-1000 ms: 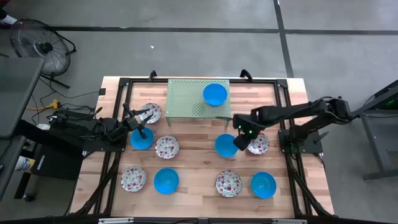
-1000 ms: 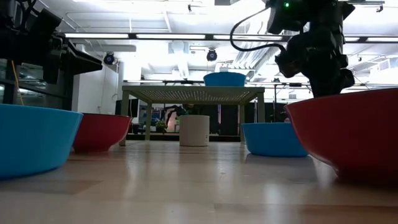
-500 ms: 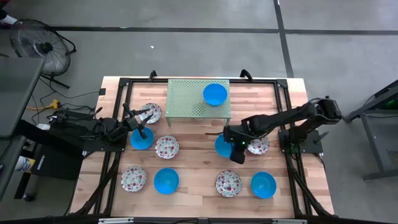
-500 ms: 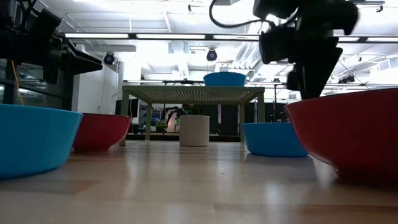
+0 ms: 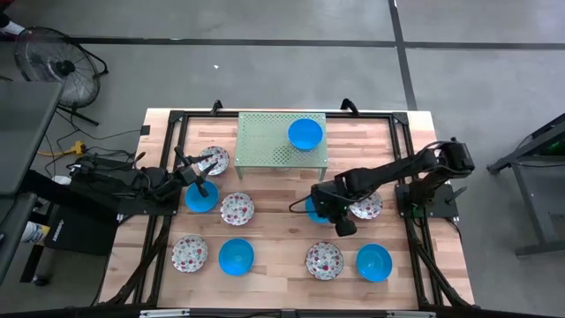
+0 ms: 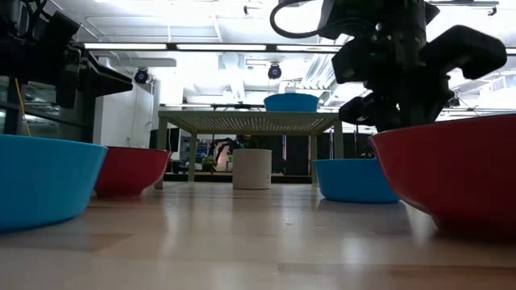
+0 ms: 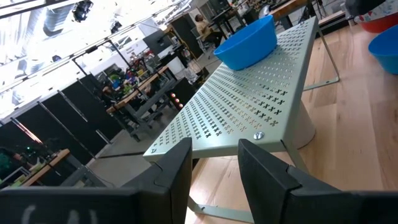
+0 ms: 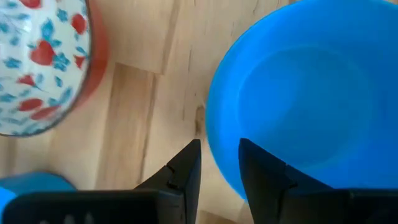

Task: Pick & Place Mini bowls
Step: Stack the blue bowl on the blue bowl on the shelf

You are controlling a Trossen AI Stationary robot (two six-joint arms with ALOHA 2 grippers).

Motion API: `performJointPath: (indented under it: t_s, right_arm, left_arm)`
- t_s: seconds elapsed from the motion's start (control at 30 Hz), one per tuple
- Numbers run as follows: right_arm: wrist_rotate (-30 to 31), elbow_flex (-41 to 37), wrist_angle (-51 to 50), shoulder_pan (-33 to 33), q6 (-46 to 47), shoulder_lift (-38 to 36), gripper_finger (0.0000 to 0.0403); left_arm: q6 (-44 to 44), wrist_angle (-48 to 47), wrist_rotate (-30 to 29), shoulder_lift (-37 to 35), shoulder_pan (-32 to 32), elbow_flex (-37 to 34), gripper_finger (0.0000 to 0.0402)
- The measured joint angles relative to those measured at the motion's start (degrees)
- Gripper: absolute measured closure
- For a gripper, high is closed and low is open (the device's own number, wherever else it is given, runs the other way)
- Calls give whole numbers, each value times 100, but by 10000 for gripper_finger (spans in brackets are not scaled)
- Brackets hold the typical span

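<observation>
I next need to grab the blue mini bowl by its rim [image 8: 219, 152] with my right gripper, so it can be stacked in the blue bowl on the rack.
My right gripper [image 5: 339, 218] [image 8: 219, 163] is open and hangs over the near side of a blue mini bowl [image 5: 314, 206] [image 8: 311, 93] in the table's middle right. One finger stands inside its rim and one outside. That bowl rests on its base on the table [image 6: 355, 179]. A floral bowl [image 5: 366, 206] [image 8: 37, 62] lies just to its right. My left gripper [image 5: 196, 179] [image 7: 214, 168] is open and waits with its fingers above a floral bowl at the back left. One blue bowl [image 5: 305, 133] [image 7: 245, 40] sits on the pale green rack [image 5: 274, 141]. My right gripper comes from above, pointing down, with its fingers [image 8: 186, 168] astride the blue bowl's rim [image 8: 212, 146] on its near side. Whether they touch the rim I cannot tell. The bowl stands upright on the table.
More bowls lie on the table: floral ones [image 5: 213, 160] [image 5: 237, 208] [image 5: 189, 253] [image 5: 324, 261] and blue ones [image 5: 236, 256] [image 5: 373, 262]. The rack stands at the far middle edge. Black frame rails run along the table's sides [image 5: 406, 150].
My right gripper has moved from the blue bowl's right side toward the table's near edge, turning about as it went, and now stands over the bowl's near rim. The bowl has stayed in place.
</observation>
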Motion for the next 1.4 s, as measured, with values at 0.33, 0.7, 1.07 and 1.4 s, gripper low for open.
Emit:
performJointPath:
  t_s: [0.33, 0.7, 1.07, 1.4]
  right_arm:
    - [36, -1, 33, 70, -661, 30, 307]
    - [436, -15, 101, 185, -1061, 30, 307]
    - [525, -164, 323, 202, -1072, 34, 307]
    - [558, -162, 385, 218, -1164, 181, 307]
  left_arm:
    - [-1, 0, 0, -2, 0, 2, 275]
    - [0, 0, 0, -2, -2, 1, 275]
    - [-2, 0, 0, -2, -2, 2, 275]
    - [-2, 0, 0, -2, 0, 2, 275]
